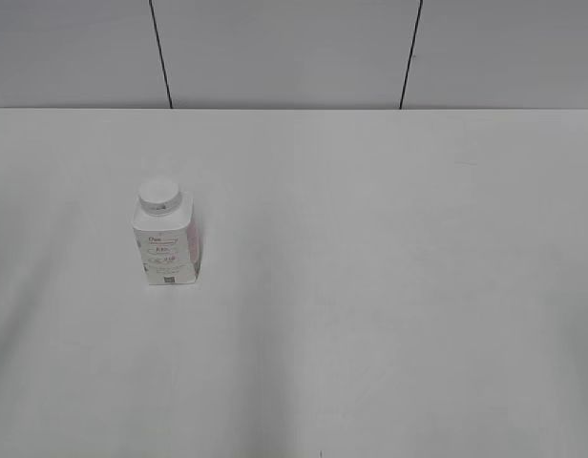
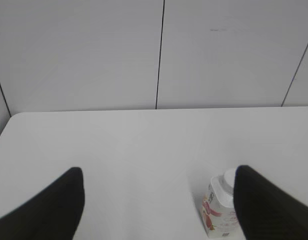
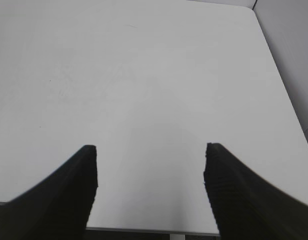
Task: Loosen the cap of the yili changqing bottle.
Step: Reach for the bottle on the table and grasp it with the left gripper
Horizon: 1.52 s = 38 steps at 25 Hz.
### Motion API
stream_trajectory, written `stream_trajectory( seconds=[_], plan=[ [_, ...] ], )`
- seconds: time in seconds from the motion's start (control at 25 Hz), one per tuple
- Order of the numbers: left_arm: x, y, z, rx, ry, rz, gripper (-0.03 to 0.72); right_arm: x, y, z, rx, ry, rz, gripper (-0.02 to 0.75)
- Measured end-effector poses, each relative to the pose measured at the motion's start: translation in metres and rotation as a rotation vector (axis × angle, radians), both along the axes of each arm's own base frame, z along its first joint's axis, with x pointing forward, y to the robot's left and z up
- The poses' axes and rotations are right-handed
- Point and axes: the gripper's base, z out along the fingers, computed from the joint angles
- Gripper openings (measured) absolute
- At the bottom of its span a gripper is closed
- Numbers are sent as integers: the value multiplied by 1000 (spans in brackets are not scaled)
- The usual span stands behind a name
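The left gripper grabs the bottle by the flat facing sides of its body [image 1: 168, 256] next, since the bottle's top parts slope in to a round cap [image 1: 160, 198].
The yili changqing bottle [image 1: 167, 240] stands upright on the white table, left of centre in the exterior view. Its white cap [image 1: 159, 192] sits on the neck. In the left wrist view the bottle [image 2: 219, 210] shows at the lower right, partly hidden behind the right finger, with the cap [image 2: 229, 178] just peeking out. My left gripper [image 2: 156, 192] is open and empty, well back from the bottle. My right gripper [image 3: 150, 167] is open and empty over bare table near the front edge. Neither gripper shows in the exterior view.
The white table [image 1: 370, 286] runs back to a grey panelled wall [image 1: 294, 48]. In the right wrist view the table's front edge [image 3: 154, 231] lies just below the fingers, and its right edge [image 3: 286, 95] runs beside a grey wall.
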Motion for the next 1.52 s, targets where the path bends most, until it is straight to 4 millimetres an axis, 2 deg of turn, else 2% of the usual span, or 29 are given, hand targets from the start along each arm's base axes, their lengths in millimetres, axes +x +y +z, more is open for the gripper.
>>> stream_trajectory(
  seconds=[0.2,0.4,0.6,0.72,0.84,1.04,1.2,1.4,1.52],
  plan=[
    [36,-2,-9,2,70,-14,553,0,0,0,0,0,0,533],
    [66,1,-31,-55,25,33,485,0,0,0,0,0,0,533],
    [76,6,-70,-86,27,103,415,0,0,0,0,0,0,533],
    [83,7,-83,-94,15,124,393,0,0,0,0,0,0,533],
    [91,0,-87,-63,-8,89,386,0,0,0,0,0,0,533],
    [106,-21,-108,-3,50,-56,385,0,0,0,0,0,0,533],
    [118,-37,-126,-34,89,-195,384,0,0,0,0,0,0,533],
    [124,-58,-146,-13,109,-440,384,0,0,0,0,0,0,533],
    [125,-62,-159,25,129,-563,384,0,0,0,0,0,0,533]
  ],
)
